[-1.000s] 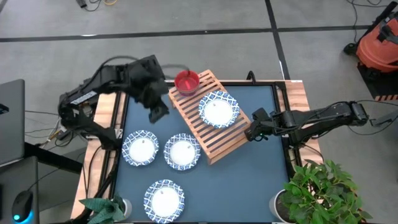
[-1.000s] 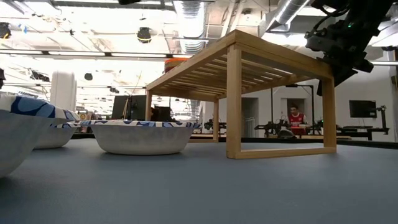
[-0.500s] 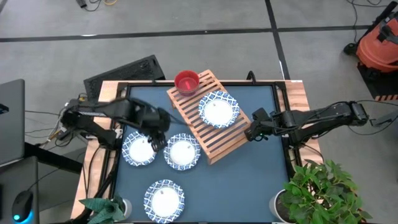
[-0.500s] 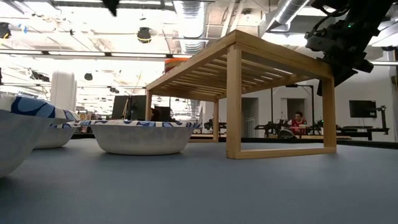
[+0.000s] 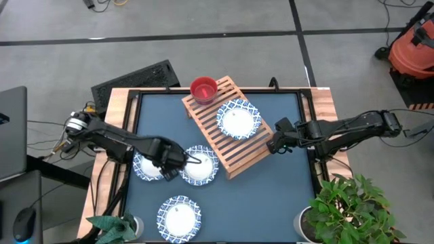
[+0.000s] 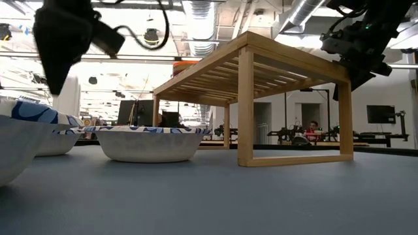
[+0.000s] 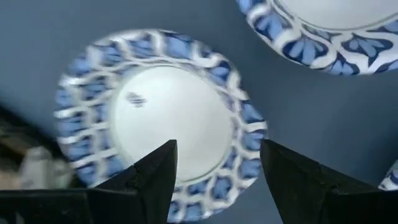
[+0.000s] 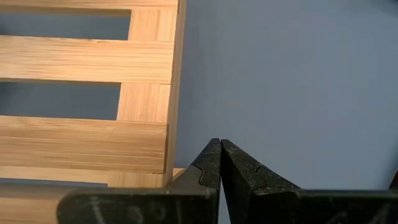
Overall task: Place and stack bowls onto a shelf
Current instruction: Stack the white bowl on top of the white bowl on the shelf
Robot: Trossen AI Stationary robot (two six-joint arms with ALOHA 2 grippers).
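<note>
Next, my left gripper grabs the white dish by its blue patterned rim to stack it on the slatted wooden shelf.
A white dish with a blue patterned rim [image 7: 155, 121] sits on the dark blue table at the left. My left gripper [image 7: 217, 180] hangs open just above it, pointing down, its fingers clear of the rim; the low view shows it above the dish too [image 6: 57, 78]. A second white dish [image 5: 199, 165] sits right beside the first, and a third [image 5: 180, 217] lies near the front edge. On the slatted wooden shelf [image 5: 227, 135] rest a red bowl [image 5: 203, 89] and another white dish [image 5: 238, 118]. My right gripper [image 5: 272, 146] waits shut by the shelf's right side.
A potted plant [image 5: 346, 207] stands at the near right corner and leaves [image 5: 112, 227] at the near left. Bare blue tabletop [image 5: 271, 196] lies near and right of the shelf. A raised black rim frames the table.
My left gripper has swung from beside the shelf's far end, near the red bowl, toward the table's near edge and down, tipping to point straight down over the left dish. The dishes, the red bowl and the shelf have stayed put.
</note>
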